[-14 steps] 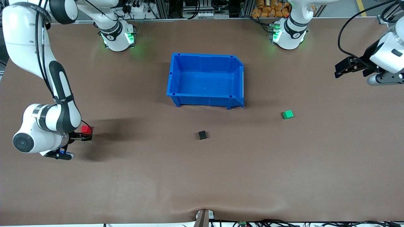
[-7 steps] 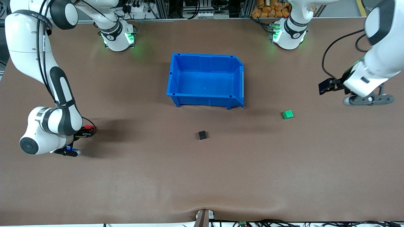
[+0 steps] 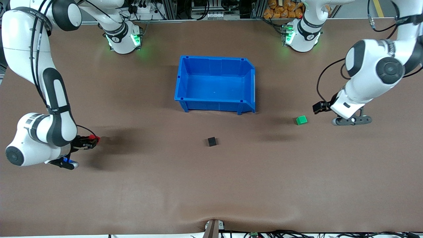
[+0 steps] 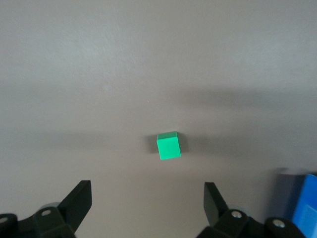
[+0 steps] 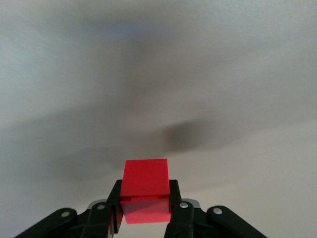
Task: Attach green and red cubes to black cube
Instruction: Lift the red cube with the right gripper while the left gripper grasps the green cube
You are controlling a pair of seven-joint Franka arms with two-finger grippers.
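Note:
The green cube [image 3: 301, 120] should be grabbed by its opposite sides with my left gripper, so that it can be attached to the black cube [image 3: 211, 141].
My right gripper [image 3: 91, 142] is shut on the red cube [image 5: 145, 191] and holds it above the table at the right arm's end; a sliver of red [image 3: 96, 138] shows in the front view. The black cube [image 3: 211, 141] sits alone on the table, nearer the front camera than the blue bin. The green cube [image 3: 301, 120] sits toward the left arm's end. My left gripper [image 3: 319, 107] is open and empty, well above the table just beside the green cube. In the left wrist view the green cube [image 4: 168, 146] lies ahead of the spread fingers [image 4: 78, 201].
The empty blue bin [image 3: 185, 99] stands at the table's middle, farther from the front camera than the black cube. The two arm bases stand along the table's farthest edge.
My left arm has swung down and in from the table's end to just beside the green cube. My right gripper has shifted slightly with the red cube.

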